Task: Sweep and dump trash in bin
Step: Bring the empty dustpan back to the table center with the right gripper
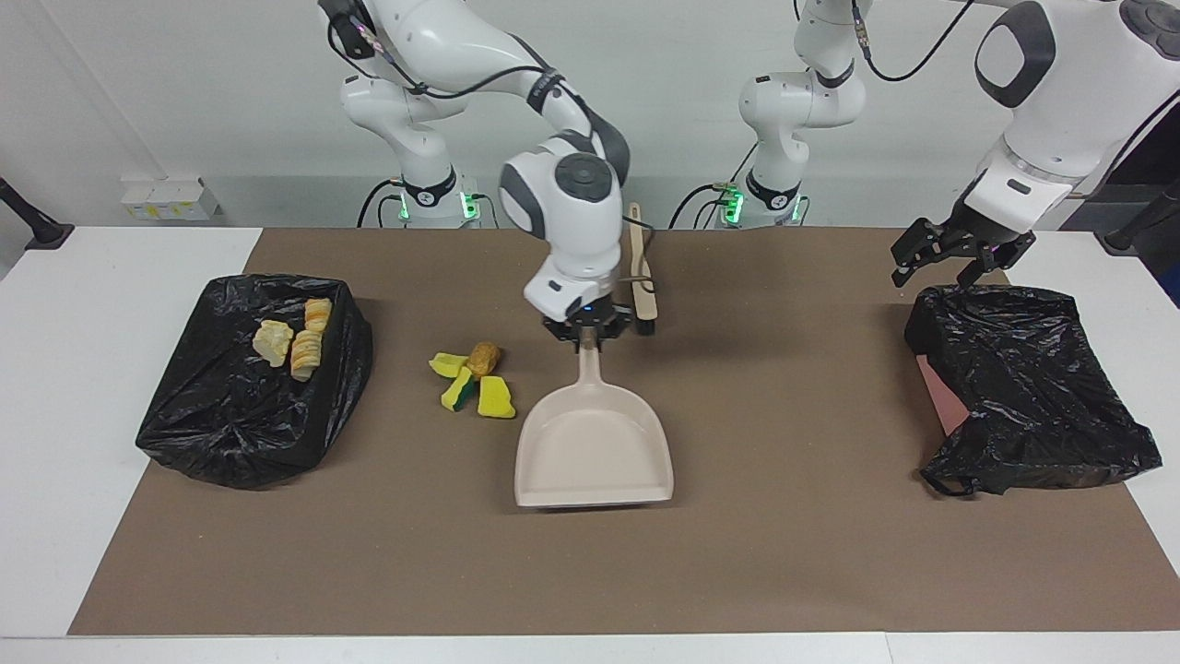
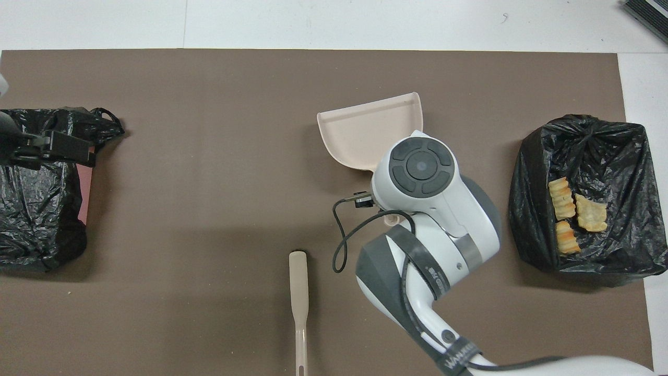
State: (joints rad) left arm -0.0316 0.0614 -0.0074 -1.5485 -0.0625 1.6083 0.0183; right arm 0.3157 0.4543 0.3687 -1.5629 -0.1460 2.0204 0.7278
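Note:
My right gripper should move the beige dustpan (image 2: 368, 130) about 6 cm across to my left and lower it about 3 cm first, then let go. It hangs tilted above the brown mat, its edge apart from its shadow, and would drop if I opened now.
My right gripper (image 1: 587, 337) is shut on the handle of the beige dustpan (image 1: 595, 449), which is held in the air above the mat mid-table with its mouth turned away from the robots. Beside it, toward the right arm's end, the loose trash (image 1: 472, 376) lies in a small pile of yellow sponge pieces and a brown lump. In the overhead view the right arm hides this pile, and only the dustpan (image 2: 368, 130) shows. The black-bagged bin (image 1: 244, 397) at the right arm's end holds pale bread-like chunks (image 2: 571, 211). My left gripper (image 1: 954, 260) hangs open over the edge of the other black bag (image 1: 1032, 387).
The beige brush (image 1: 643, 277) lies on the mat near the robots, its bristle end in view beside my right gripper; its handle (image 2: 299, 292) shows in the overhead view. A pink box edge (image 1: 940, 401) peeks from the bag at the left arm's end.

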